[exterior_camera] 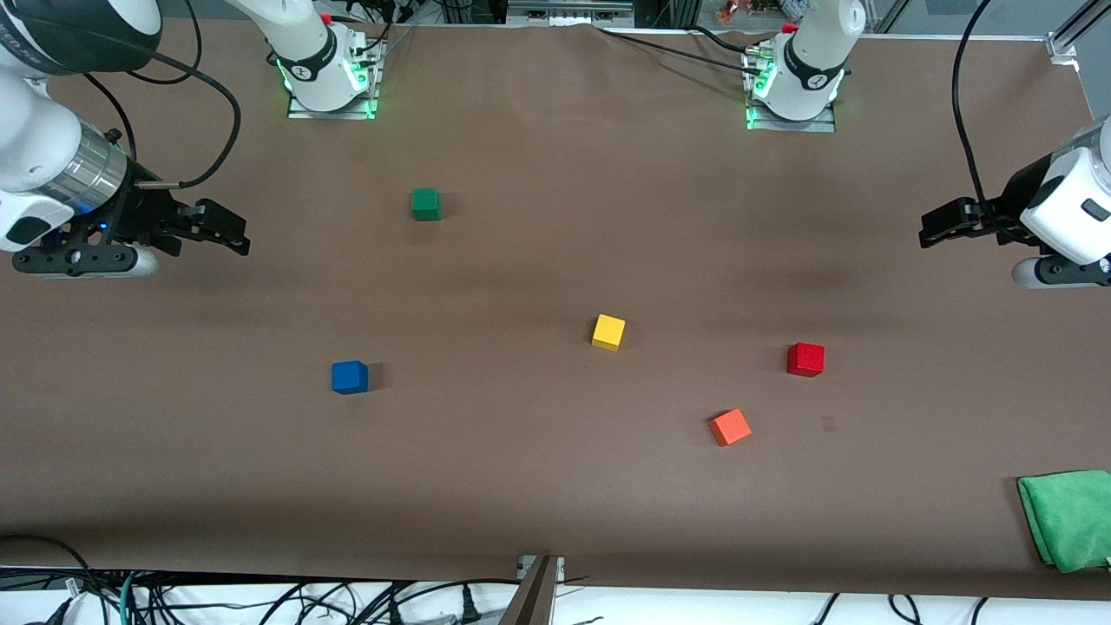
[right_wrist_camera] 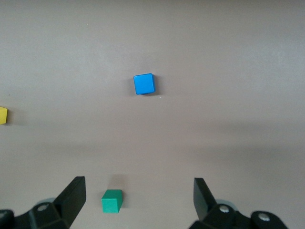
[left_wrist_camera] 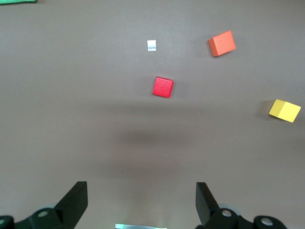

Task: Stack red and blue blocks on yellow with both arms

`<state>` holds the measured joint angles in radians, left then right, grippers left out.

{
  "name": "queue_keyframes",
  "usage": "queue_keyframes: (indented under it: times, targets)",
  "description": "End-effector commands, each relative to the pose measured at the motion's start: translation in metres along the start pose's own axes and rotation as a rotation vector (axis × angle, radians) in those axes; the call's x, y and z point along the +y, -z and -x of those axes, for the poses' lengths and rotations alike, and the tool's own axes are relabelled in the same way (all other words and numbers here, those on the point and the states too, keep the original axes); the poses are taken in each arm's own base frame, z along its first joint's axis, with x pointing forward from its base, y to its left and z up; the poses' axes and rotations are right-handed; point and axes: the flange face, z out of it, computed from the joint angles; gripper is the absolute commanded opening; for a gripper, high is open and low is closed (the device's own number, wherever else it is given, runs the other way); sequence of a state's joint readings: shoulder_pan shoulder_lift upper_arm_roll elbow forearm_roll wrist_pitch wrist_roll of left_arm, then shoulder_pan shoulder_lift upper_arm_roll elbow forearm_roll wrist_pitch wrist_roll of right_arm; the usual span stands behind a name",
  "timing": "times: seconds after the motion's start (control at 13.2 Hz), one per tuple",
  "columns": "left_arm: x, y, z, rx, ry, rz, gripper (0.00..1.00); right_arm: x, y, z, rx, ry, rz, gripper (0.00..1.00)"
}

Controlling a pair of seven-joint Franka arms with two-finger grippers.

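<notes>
My left gripper picks up the red cube [exterior_camera: 805, 359] by opposite sides next, to stack it on the yellow cube [exterior_camera: 608, 332].
The yellow cube [exterior_camera: 608, 332] sits near the table's middle; it also shows in the left wrist view [left_wrist_camera: 284, 110] and at the edge of the right wrist view [right_wrist_camera: 3, 115]. The red cube [exterior_camera: 805, 359] [left_wrist_camera: 163, 87] lies toward the left arm's end. The blue cube [exterior_camera: 350, 378] [right_wrist_camera: 144, 84] lies toward the right arm's end. My left gripper [exterior_camera: 930, 227] [left_wrist_camera: 142, 202] is open and empty, raised at its end of the table. My right gripper [exterior_camera: 227, 233] [right_wrist_camera: 139, 200] is open and empty, raised at its end of the table.
An orange-red cube [exterior_camera: 730, 427] [left_wrist_camera: 221, 43] lies nearer the front camera than the red cube. A dark green cube [exterior_camera: 425, 204] [right_wrist_camera: 111, 200] sits nearer the robot bases. A green cloth [exterior_camera: 1069, 518] lies at the table's front corner at the left arm's end.
</notes>
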<state>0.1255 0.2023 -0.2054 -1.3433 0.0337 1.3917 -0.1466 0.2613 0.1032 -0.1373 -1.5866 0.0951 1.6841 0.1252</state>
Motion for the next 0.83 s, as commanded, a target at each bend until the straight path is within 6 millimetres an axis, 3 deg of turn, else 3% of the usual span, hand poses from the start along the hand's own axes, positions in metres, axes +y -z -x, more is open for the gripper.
queue_keyframes:
  times: [0.0,0.3,0.45,0.53,0.76]
  targets:
    - [0.0,0.001,0.002,0.002,-0.009,0.017,1.0,0.005,0.004,0.002,0.007,0.014,0.012,1.0]
    - [0.006,-0.015,-0.01,-0.011,-0.026,0.015,1.0,0.008,0.004,0.001,0.01,0.043,0.056,1.0]
    - [0.012,-0.062,-0.045,-0.03,-0.034,0.032,1.0,0.006,-0.004,-0.001,0.0,0.047,0.062,1.0]
    - [0.012,-0.086,-0.061,-0.023,-0.032,0.041,1.0,0.004,-0.018,-0.007,-0.016,0.05,0.067,1.0]
    - [0.015,-0.184,-0.092,-0.066,-0.034,0.046,1.0,0.001,-0.109,-0.041,-0.117,0.047,0.088,1.0]
